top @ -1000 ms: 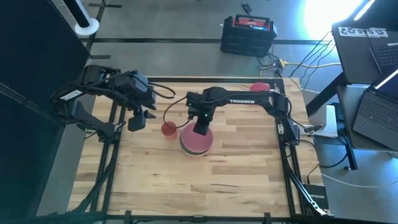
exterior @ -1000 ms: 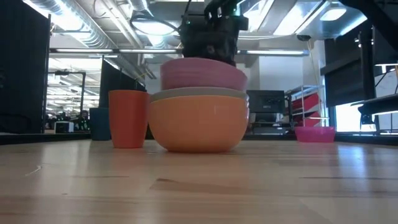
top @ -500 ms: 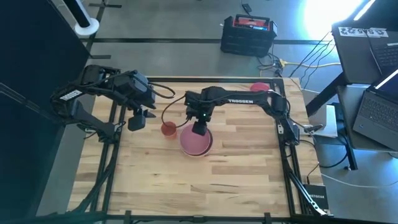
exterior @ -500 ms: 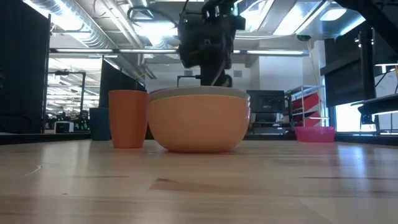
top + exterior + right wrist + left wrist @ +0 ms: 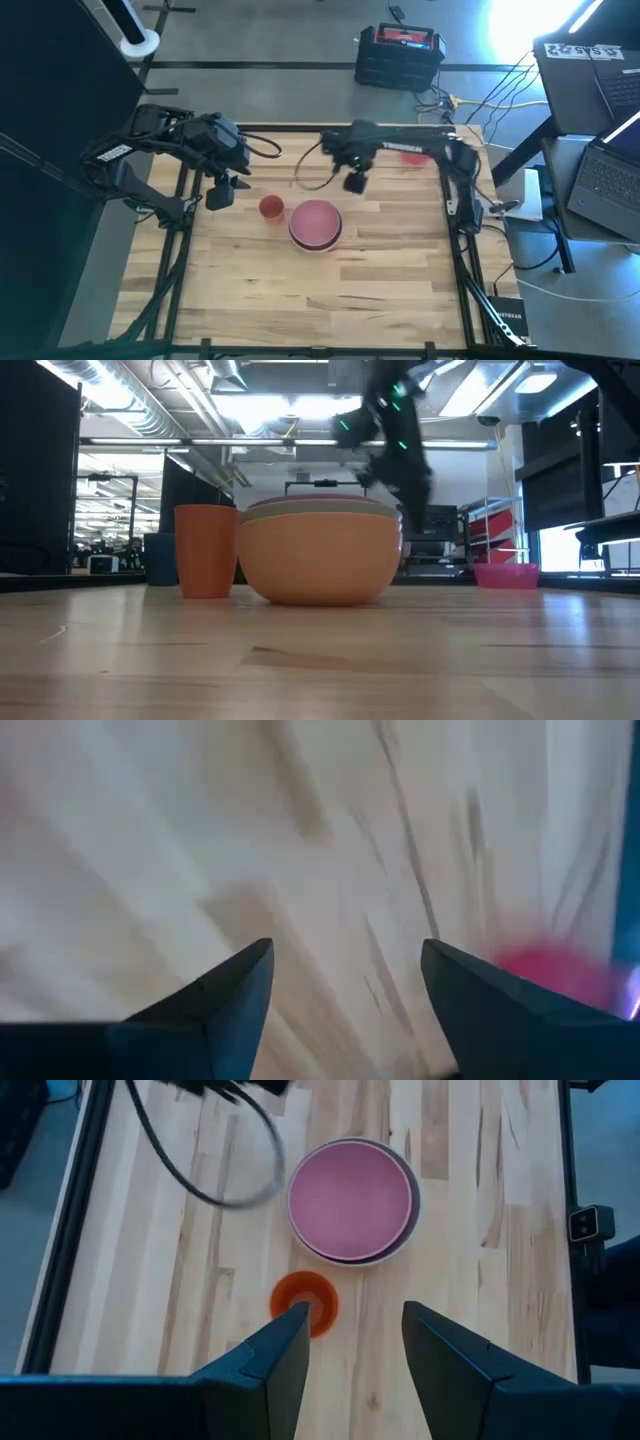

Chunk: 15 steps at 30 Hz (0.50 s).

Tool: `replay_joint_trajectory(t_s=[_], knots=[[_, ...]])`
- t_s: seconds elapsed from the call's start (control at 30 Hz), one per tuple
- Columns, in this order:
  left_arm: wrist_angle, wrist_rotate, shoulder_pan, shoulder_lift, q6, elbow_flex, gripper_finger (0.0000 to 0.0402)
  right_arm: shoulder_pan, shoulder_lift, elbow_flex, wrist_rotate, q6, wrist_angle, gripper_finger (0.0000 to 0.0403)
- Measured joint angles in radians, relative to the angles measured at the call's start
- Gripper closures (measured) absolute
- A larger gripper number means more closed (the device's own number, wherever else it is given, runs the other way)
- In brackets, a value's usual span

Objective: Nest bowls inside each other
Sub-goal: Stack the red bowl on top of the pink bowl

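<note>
The pink-red bowl needs to go inside the pale pink bowl. My right gripper needs to grip the pink-red bowl by its rim (image 5: 415, 163) next.
A stack of nested bowls (image 5: 316, 224) stands mid-table, a pale pink bowl (image 5: 350, 1198) innermost, a whitish rim and an orange bowl (image 5: 320, 560) outermost. A small orange-red cup (image 5: 270, 207) stands upright beside it on the left. A pink-red bowl (image 5: 505, 575) rests on its base at the far right, partly under my right arm. My right gripper (image 5: 355, 183) hangs open above bare wood, beyond the stack toward the far right. My left gripper (image 5: 222, 195) waits open at the left, high above the cup (image 5: 305, 1300).
The wooden table (image 5: 380, 290) shows bare wood on its near half and right side. A dark cable (image 5: 240, 1170) loops over the far side near the stack. Metal frame rails (image 5: 180, 250) run along the table's left and right edges.
My right gripper has let go of the pale pink bowl, which has dropped from above the stack into the whitish bowl and sits nested. The gripper has then swung away from the stack toward the table's far right, tipping to point down.
</note>
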Motion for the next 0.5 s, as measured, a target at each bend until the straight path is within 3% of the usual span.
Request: replay_joint_trajectory(t_s=[0.33,0.5], knots=[[0.000,0.000,0.005,-0.019,0.041,0.000,0.0257,-0.291,-0.216,-0.361,0.031,0.122,0.128,0.0162],[0.000,-0.003,0.012,-0.021,0.054,0.000,0.0257,-0.386,-0.229,-0.376,0.048,0.111,0.156,0.0162]])
